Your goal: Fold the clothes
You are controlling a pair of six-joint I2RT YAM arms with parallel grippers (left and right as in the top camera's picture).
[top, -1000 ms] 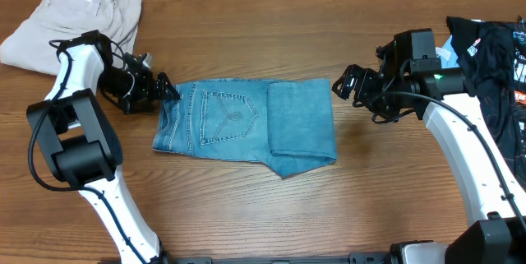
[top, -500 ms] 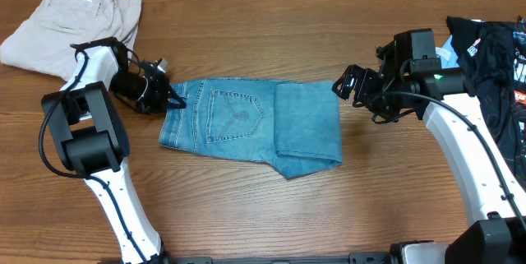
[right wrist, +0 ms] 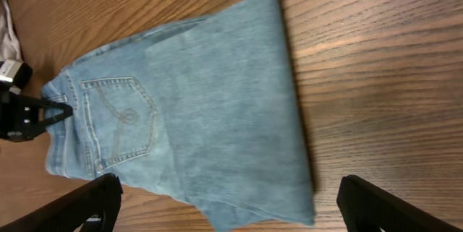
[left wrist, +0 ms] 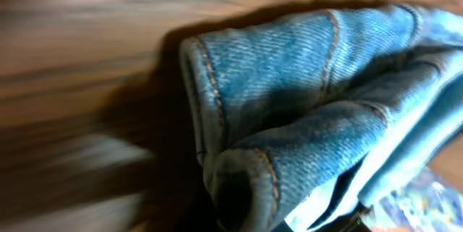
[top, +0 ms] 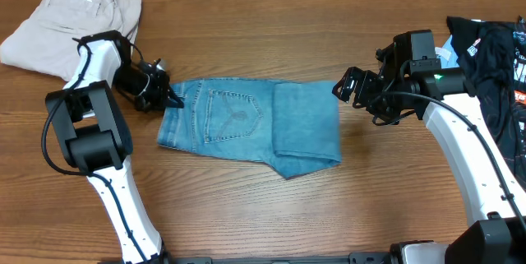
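My left gripper is closed on the bunched waistband edge of the jeans. That end of the jeans would come up with my left gripper if I lifted it now.
The light blue jeans [top: 246, 124] lie folded flat in the middle of the table, with a stitched back pocket facing up. My left gripper [top: 170, 97] is at their left end and is shut on the waistband edge. The left wrist view is filled by that bunched waistband [left wrist: 304, 87] with its orange stitching. The right wrist view shows the jeans [right wrist: 202, 109] from above, with the left gripper [right wrist: 45, 112] pinching their corner. My right gripper [top: 345, 87] hovers just past the jeans' right edge. It is open, its fingertips [right wrist: 98, 197] spread wide over the cloth and holding nothing.
A whitish cloth [top: 74, 25] lies crumpled at the back left, close behind the left arm. A black printed garment with pale blue cloth [top: 493, 58] is piled at the right edge. Bare wooden table [top: 271, 215] lies in front of the jeans.
The left gripper has gone from open to shut on the waistband. The left arm has swung in, and the jeans have shifted slightly to the right. The right arm has stayed still.
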